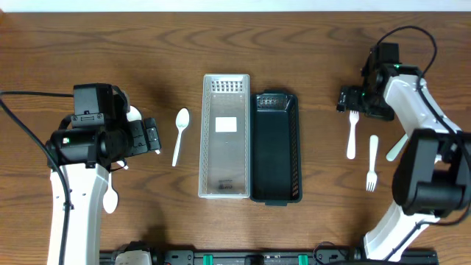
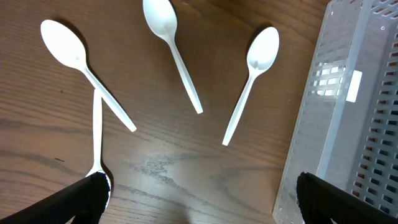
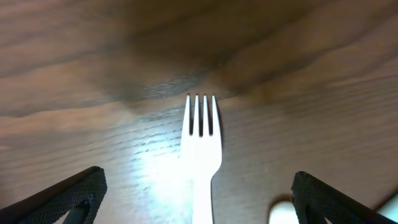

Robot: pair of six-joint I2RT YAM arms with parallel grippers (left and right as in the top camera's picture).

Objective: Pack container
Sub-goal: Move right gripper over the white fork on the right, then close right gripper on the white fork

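Note:
I should lower my right gripper first and then close it on the fork, because the fingers are above the tabletop beside the white fork's head [image 3: 201,152].
A clear slotted container [image 1: 225,136] and a black one [image 1: 276,147] stand side by side mid-table. My left gripper [image 1: 151,136] is open and empty, just left of a white spoon [image 1: 179,132]. The left wrist view shows the open fingers [image 2: 199,205] above bare wood, with three spoons ahead [image 2: 84,68] [image 2: 171,50] [image 2: 255,74], a fourth spoon's handle [image 2: 97,130], and the clear container [image 2: 348,112] at right. My right gripper [image 1: 353,103] is open over the tines of a white fork [image 1: 352,136]. In the right wrist view the fork [image 3: 201,134] lies between the fingers [image 3: 199,199].
A second fork [image 1: 372,162] and a pale utensil [image 1: 397,147] lie right of the first fork. More spoons show beside the left arm [image 1: 110,199] [image 1: 135,114]. A white object [image 3: 283,211] sits by the right finger.

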